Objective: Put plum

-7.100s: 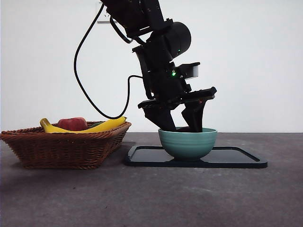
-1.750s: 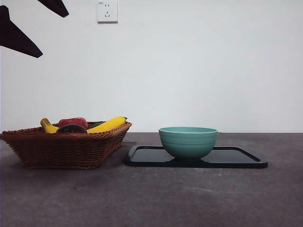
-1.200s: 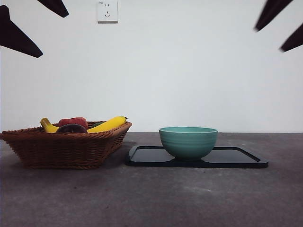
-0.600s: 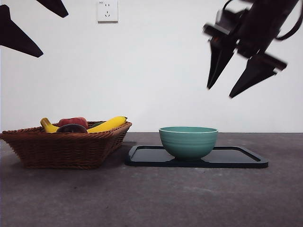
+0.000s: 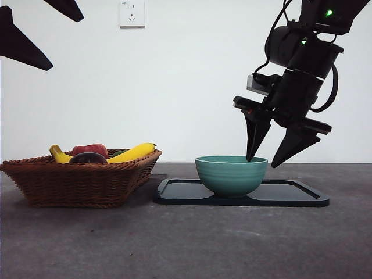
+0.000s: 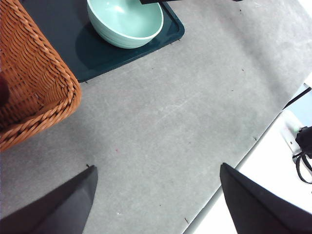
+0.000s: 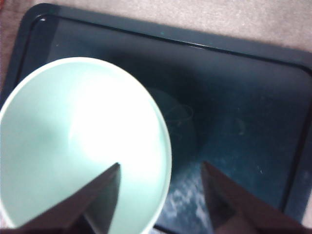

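Observation:
I need to grab the teal bowl by its rim (image 5: 261, 160) next with my right gripper and move it off the dark tray (image 5: 290, 197).
The plum (image 5: 88, 157), dark and glossy, lies in the wicker basket (image 5: 81, 183) at the left, in front of a red fruit (image 5: 90, 150) and the middle of a yellow banana (image 5: 132, 153). A teal bowl (image 5: 231, 174) stands on the dark tray (image 5: 290, 197); in the right wrist view the bowl (image 7: 73, 146) is empty. My right gripper (image 5: 261, 161) hangs open just over the bowl's right rim, one jaw inside the rim line and one outside; its wrist view shows the right gripper (image 7: 161, 165) straddling that rim. My left gripper (image 6: 156, 170) waits open, high at the top left.
The left wrist view looks down on grey table, with the basket corner (image 6: 34, 83), the bowl (image 6: 125, 22) and the tray (image 6: 97, 56) beyond, and the table's edge with a cable (image 6: 304, 146) to one side. A wall socket (image 5: 131, 13) is behind.
The right arm has swung in from the top right and come down to the bowl's rim. The left arm, earlier reaching into the bowl, has withdrawn to the top left; the plum now shows in the basket.

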`<move>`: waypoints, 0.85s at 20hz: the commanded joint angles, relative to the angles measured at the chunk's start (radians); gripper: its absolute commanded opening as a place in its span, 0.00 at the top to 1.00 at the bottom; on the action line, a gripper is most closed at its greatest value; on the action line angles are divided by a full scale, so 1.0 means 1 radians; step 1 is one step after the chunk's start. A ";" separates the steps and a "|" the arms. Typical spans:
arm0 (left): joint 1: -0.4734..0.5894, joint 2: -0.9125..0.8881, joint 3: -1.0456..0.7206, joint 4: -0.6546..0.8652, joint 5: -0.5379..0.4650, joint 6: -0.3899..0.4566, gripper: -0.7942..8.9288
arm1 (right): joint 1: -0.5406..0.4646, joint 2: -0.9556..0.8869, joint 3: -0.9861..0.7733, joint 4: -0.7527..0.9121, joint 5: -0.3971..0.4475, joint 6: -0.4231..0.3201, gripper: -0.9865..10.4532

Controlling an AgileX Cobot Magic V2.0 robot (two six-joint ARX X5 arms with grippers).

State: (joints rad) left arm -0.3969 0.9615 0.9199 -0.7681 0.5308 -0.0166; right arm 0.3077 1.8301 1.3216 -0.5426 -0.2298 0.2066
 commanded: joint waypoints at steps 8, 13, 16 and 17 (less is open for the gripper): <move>-0.005 0.005 0.018 0.004 0.010 0.008 0.50 | 0.007 0.042 0.022 0.048 0.026 -0.009 0.90; -0.005 0.005 0.018 0.004 0.010 0.008 0.50 | 0.007 0.002 0.039 0.084 0.026 0.015 0.90; -0.005 0.005 0.018 0.004 0.010 0.008 0.50 | 0.007 -0.095 0.042 0.055 0.025 0.014 0.90; -0.005 0.005 0.018 0.004 0.010 0.009 0.50 | 0.007 -0.135 0.042 0.033 0.023 0.013 0.90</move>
State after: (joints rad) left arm -0.3969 0.9615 0.9199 -0.7685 0.5308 -0.0166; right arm 0.3084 1.6772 1.3399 -0.5198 -0.2062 0.2134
